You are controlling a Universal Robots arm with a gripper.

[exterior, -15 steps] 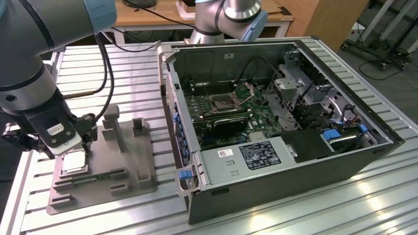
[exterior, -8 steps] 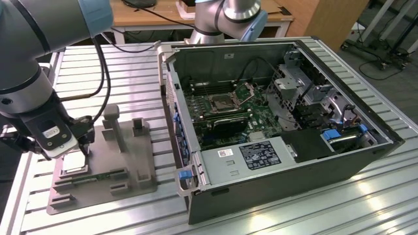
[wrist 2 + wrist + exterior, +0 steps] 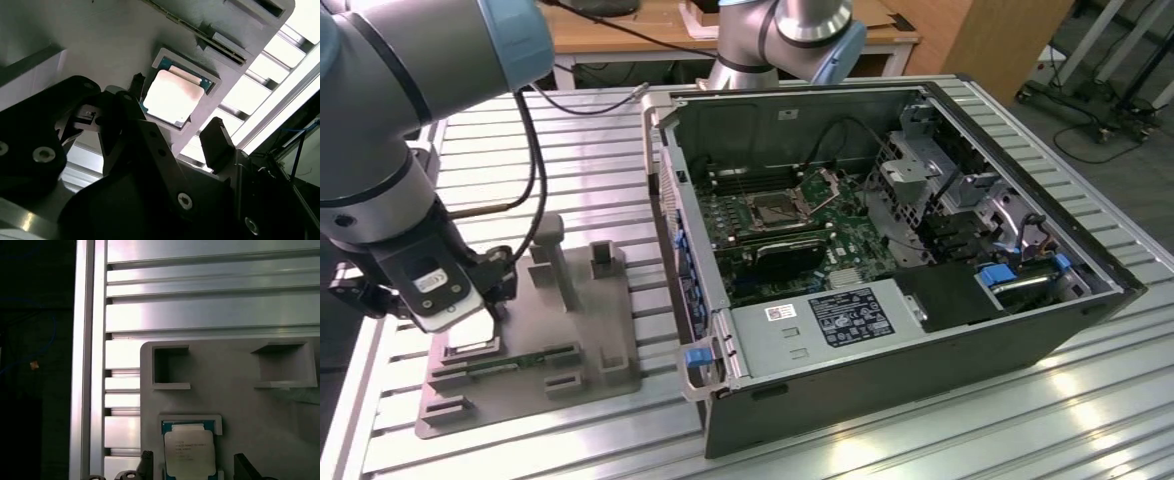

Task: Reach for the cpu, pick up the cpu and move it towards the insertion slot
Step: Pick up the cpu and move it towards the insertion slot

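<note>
The gripper pinches the cpu by its open side edges next, where gaps leave finger room, since the fixture's raised rim wraps the cpu's corners.
The cpu (image 3: pixel 170 95), a small square chip with a bright metal top, lies flat in a recess of the grey plastic fixture (image 3: pixel 580 320); the first wrist view shows the cpu (image 3: pixel 189 452) too. My gripper (image 3: pixel 177 107) hangs low over it, open, with one dark fingertip (image 3: pixel 137 82) on each side and a gap between them and the chip. In the exterior view the gripper (image 3: pixel 454 318) sits over the fixture's near corner, on that view's left. The insertion slot (image 3: pixel 778 210) is the silver-framed socket on the motherboard inside the open computer case (image 3: pixel 881 330).
A green memory stick (image 3: pixel 520 360) lies in the fixture beside the chip. Upright posts (image 3: pixel 547 250) rise from the fixture. The case's side wall (image 3: pixel 674 220) stands between fixture and motherboard. A ribbed metal table (image 3: pixel 587 140) carries everything. A second arm's base (image 3: pixel 774 50) stands behind the case.
</note>
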